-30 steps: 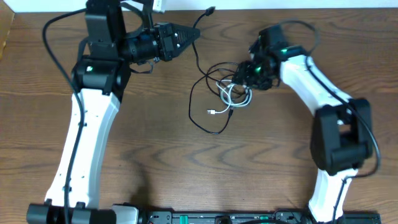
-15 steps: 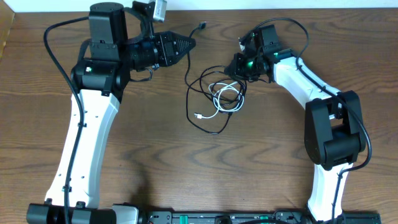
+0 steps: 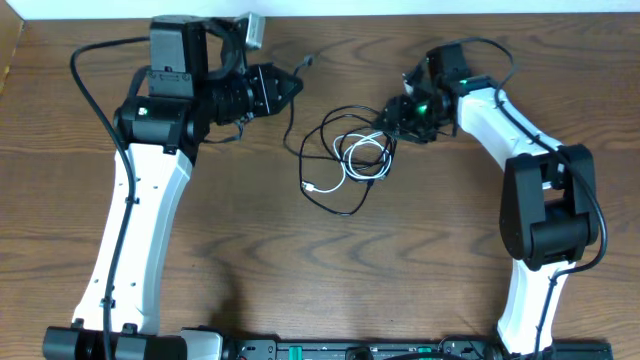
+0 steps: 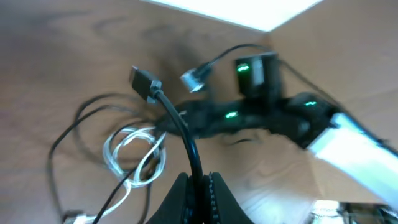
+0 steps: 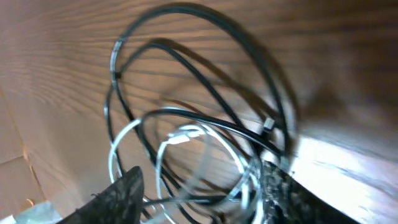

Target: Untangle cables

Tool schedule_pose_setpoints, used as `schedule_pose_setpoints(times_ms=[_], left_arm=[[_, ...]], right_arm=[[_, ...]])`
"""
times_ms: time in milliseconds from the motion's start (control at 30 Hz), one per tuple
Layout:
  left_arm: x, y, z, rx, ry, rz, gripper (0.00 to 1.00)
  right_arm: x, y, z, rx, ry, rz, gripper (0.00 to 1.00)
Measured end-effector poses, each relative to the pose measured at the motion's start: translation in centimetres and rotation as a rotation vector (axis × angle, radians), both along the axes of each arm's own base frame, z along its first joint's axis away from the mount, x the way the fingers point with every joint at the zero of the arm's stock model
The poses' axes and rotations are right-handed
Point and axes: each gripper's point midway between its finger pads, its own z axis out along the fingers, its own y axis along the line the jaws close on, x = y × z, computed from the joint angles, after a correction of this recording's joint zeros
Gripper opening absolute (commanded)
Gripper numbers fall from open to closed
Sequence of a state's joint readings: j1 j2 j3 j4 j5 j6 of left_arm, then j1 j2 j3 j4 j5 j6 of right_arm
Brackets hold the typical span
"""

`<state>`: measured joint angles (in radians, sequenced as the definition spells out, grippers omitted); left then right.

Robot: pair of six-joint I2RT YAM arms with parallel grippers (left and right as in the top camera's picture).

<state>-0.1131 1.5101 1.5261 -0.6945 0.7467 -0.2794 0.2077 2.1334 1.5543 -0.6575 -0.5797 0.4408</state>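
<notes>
My right gripper is about to grab only the white cable's loop [image 3: 379, 140]. It will then pull the loop away from the held black cable.
My left gripper [image 3: 293, 86] is shut on the black cable [image 3: 340, 112] a little below its plug [image 3: 305, 62]. In the left wrist view the jaws pinch that cord [image 4: 186, 137], and its plug [image 4: 146, 84] sticks up beyond them. The rest of the black cable loops on the table, tangled with the coiled white cable [image 3: 338, 180], whose plug [image 3: 313, 187] lies at the left. My right gripper [image 3: 396, 118] sits at the right edge of the tangle. It is open, its fingers [image 5: 118, 196] straddling loops of white cable [image 5: 158, 155] and black cable [image 5: 205, 15].
The wooden table [image 3: 330, 280] carries both arms. Thick black robot wires run along the left arm [image 3: 90, 90] and the right arm [image 3: 590, 215]. A white wall strip [image 3: 400, 6] borders the far edge.
My left gripper has drawn back to the left with the black plug end. The tangle has slid a little left. My right gripper has stayed beside the tangle.
</notes>
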Motion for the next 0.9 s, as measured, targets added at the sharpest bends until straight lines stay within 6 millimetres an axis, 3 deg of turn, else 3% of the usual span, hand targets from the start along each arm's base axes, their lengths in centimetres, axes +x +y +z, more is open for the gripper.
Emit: schedule_pose_setpoints(times_ms=[133,333,400,433,533,800,900], left_arm=[[-0.1,1.3,-1.6,0.077,0.053,0.066,0.07],[0.0,2.6,-2.7,0.154,0.068,0.116,0.08],[0.1,2.8,-2.8,0.164,0.068,0.122,0.07],[0.1,2.9,-2.9,0.167,0.069,0.124,0.07],[0.0,2.9,-2.9,0.17,0.071,0.126,0.08],[0.0,3.0,-3.0,0.176,0.074,0.13,0.08],[0.1,3.4,-3.3,0.196,0.077,0.148,0.07]], right_arm=[[-0.5,0.3,-0.2,-0.01,0.008,0.021,0.75],[-1.6,3.6,0.0,-0.002,0.01,0.06,0.67],[-1.8,4.5,-0.1,-0.009,0.012,0.052,0.53],[-1.9,5.0,-0.1,-0.012,0.016,0.047,0.35],[-1.6,5.9,0.0,-0.012,-0.005,0.036,0.01],[0.1,6.5,2.1,0.087,-0.079,0.043,0.01],[0.4,5.4,4.5,0.105,-0.115,0.038,0.01]])
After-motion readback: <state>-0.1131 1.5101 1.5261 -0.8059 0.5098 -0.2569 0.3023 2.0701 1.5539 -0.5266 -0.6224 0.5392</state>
